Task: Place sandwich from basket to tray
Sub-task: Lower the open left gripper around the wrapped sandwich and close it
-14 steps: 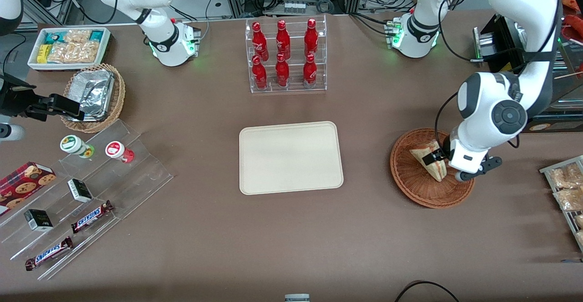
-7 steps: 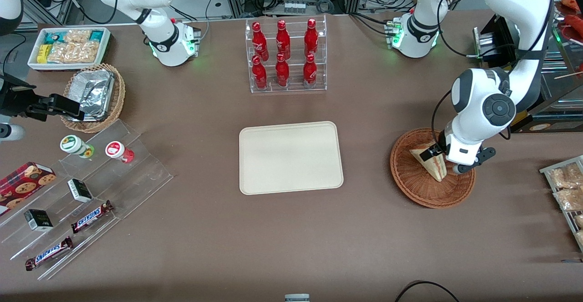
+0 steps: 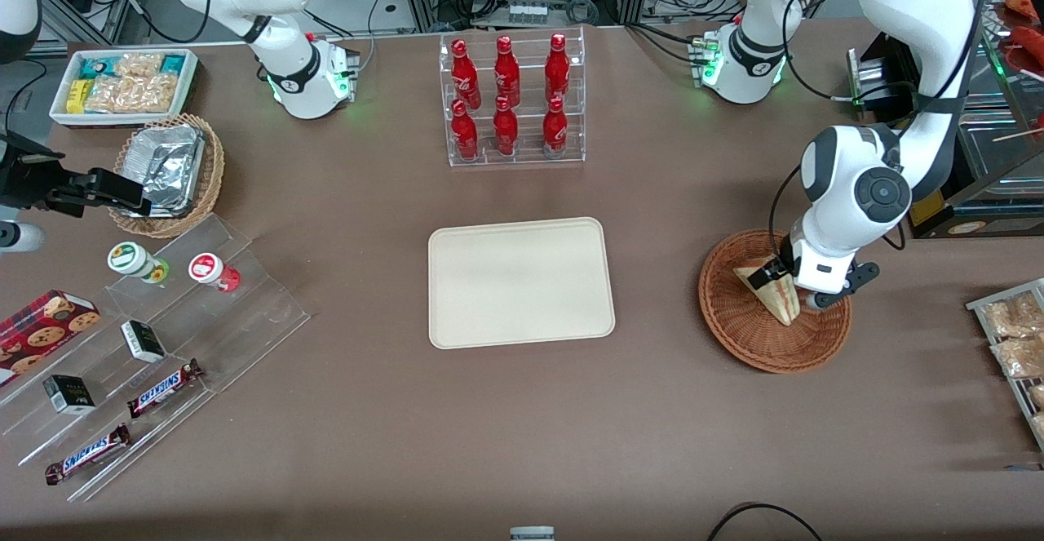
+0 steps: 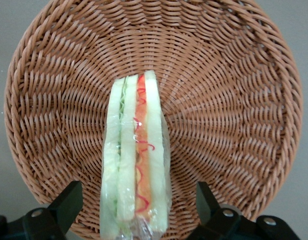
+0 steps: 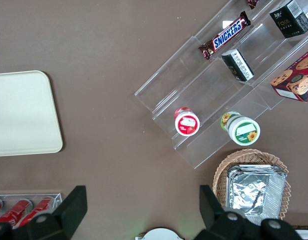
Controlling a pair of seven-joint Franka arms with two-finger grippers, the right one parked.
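I should next grab the sandwich with my left gripper by its outer bread sides, as the flat bread slices face outward around the soft layered filling (image 4: 142,165).
The sandwich (image 3: 769,294) lies in the reddish-brown woven basket (image 3: 746,337), wrapped in clear film, its red, green and white layers showing in the left wrist view (image 4: 136,165). My left gripper (image 3: 795,290) hangs low over the basket (image 4: 228,95) and stands open (image 4: 136,202). One black finger is on each side of the wedge, with a gap between each finger and the bread. The cream tray (image 3: 520,282) lies flat mid-table with nothing on it, off toward the parked arm's end from the basket, and also shows in the right wrist view (image 5: 24,112).
A clear rack of red bottles (image 3: 511,100) stands farther from the camera than the tray. A rack of snack packets (image 3: 1015,341) sits at the working arm's table edge. Toward the parked arm's end are a foil-filled tan basket (image 3: 167,170), a white snack bin (image 3: 122,84) and acrylic steps (image 3: 155,345).
The left arm's wrist has shifted slightly toward the tray and away from the camera, staying low over the basket. The sandwich has stayed in place.
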